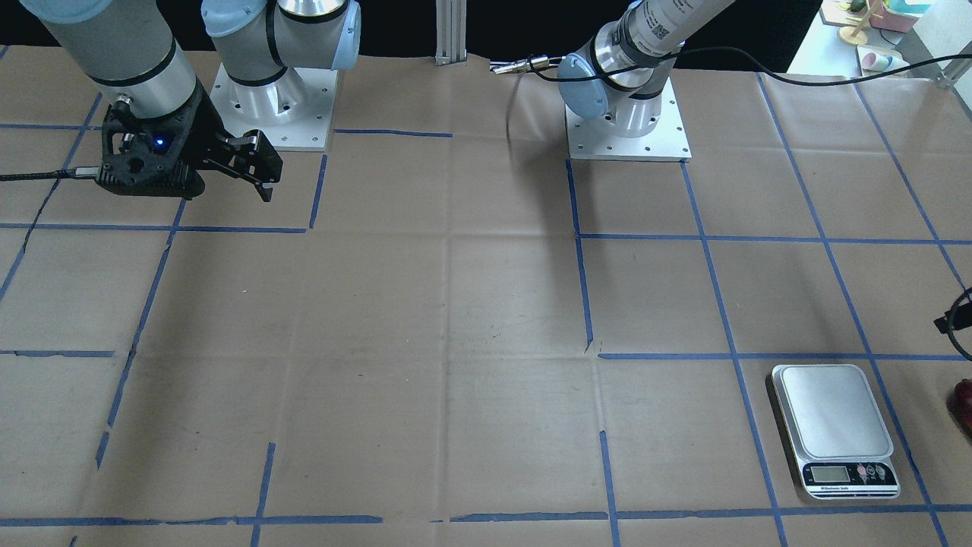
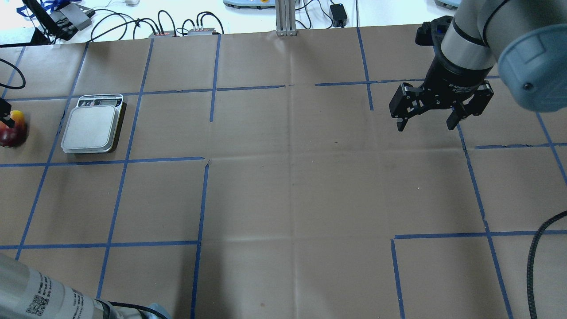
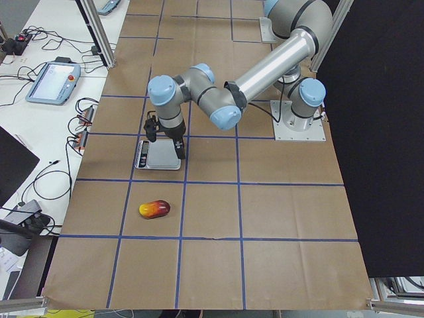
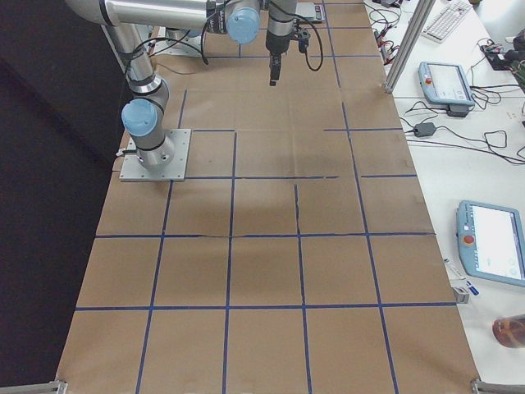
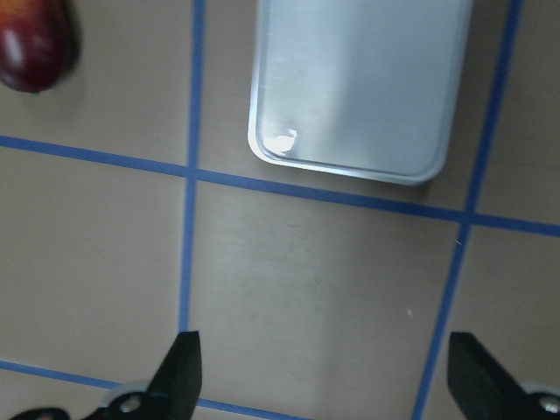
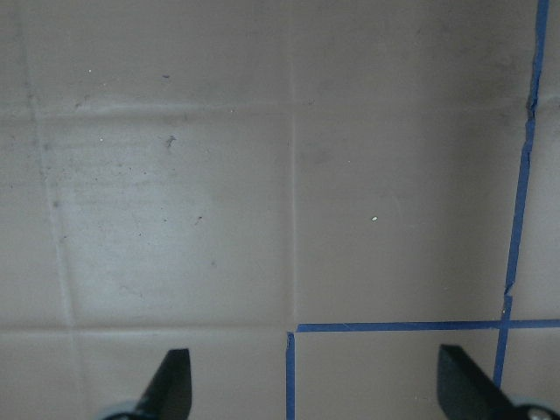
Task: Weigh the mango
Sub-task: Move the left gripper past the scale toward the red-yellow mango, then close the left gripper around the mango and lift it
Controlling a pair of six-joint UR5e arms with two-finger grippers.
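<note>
My left gripper grabs the mango by its dark red end [image 1: 964, 397] next. Then I weigh the mango on the scale's bare platform [image 1: 835, 410].
The mango [image 3: 154, 209], dark red fading to yellow, lies on the brown paper beside the scale, apart from it. It also shows in the overhead view [image 2: 10, 131] and in the left wrist view [image 5: 31, 51]. The silver scale [image 2: 91, 128] has a bare platform [image 5: 359, 79]. My left gripper [image 5: 325, 372] is open and empty. It hangs above the paper just short of the scale's near edge, with the mango off to one side [image 3: 165, 146]. My right gripper [image 2: 425, 127] is open and empty, above bare paper far from both.
Blue tape lines cross the brown paper [image 1: 456, 342]. The arm bases [image 1: 626, 121] stand at the robot's side of the table. Cables and teach pendants [image 3: 53, 83] lie on the white bench beyond the table's far edge.
</note>
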